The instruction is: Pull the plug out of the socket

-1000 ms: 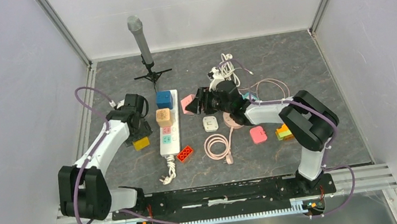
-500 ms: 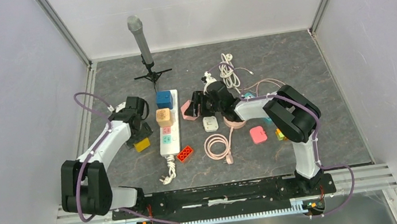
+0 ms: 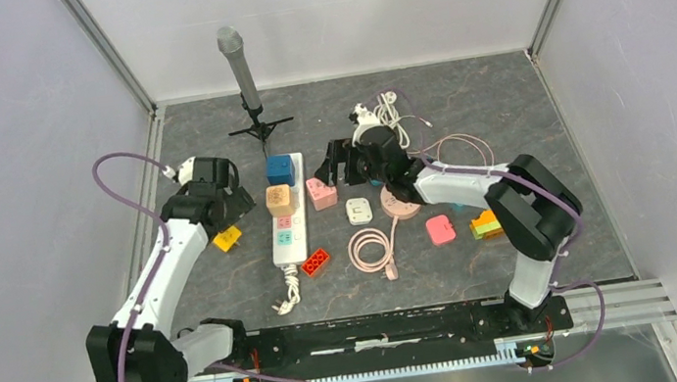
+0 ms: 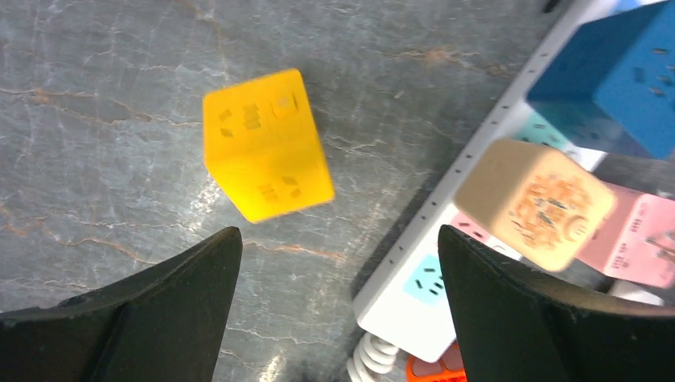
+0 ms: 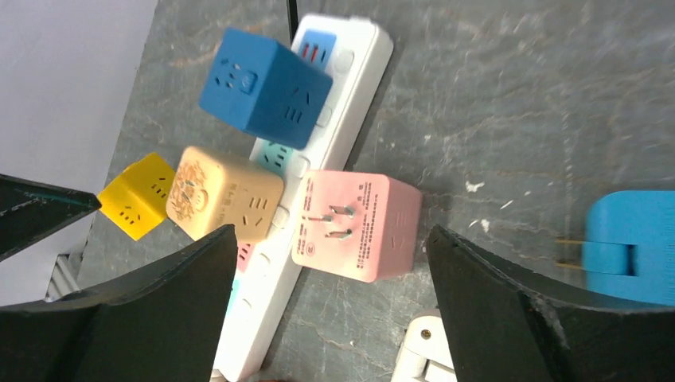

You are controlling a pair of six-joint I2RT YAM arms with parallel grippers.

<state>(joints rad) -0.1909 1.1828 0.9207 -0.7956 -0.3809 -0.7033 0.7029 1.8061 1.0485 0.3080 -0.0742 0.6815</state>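
My right gripper needs to grab the tan cube plug [image 3: 277, 198] [image 5: 225, 195] next by its opposite sides, across the power strip. Then it can pull the plug off the socket.
A white power strip [image 3: 287, 219] lies on the grey mat with a blue cube plug [image 3: 279, 169] and a tan cube plug [image 3: 277, 198] seated in it. They also show in the right wrist view, blue [image 5: 264, 80] and tan [image 5: 223, 193]. A yellow cube plug [image 3: 227, 238] lies loose left of the strip; it shows in the left wrist view [image 4: 266, 146]. A pink cube plug [image 3: 321, 192] lies upside down, prongs up, right of the strip [image 5: 356, 225]. My left gripper [image 3: 219, 189] is open above the yellow cube. My right gripper [image 3: 339, 163] is open above the pink cube.
A microphone on a tripod [image 3: 243, 77] stands at the back. A red brick [image 3: 315, 261], a white adapter [image 3: 359, 210], a coiled pink cable [image 3: 372, 247], white cables [image 3: 390, 115], a pink block [image 3: 439, 229] and coloured blocks [image 3: 484, 224] lie around the strip.
The left gripper rose and moved back-left, leaving the yellow cube on the mat. The right gripper let the pink cube go beside the strip and drew back slightly.
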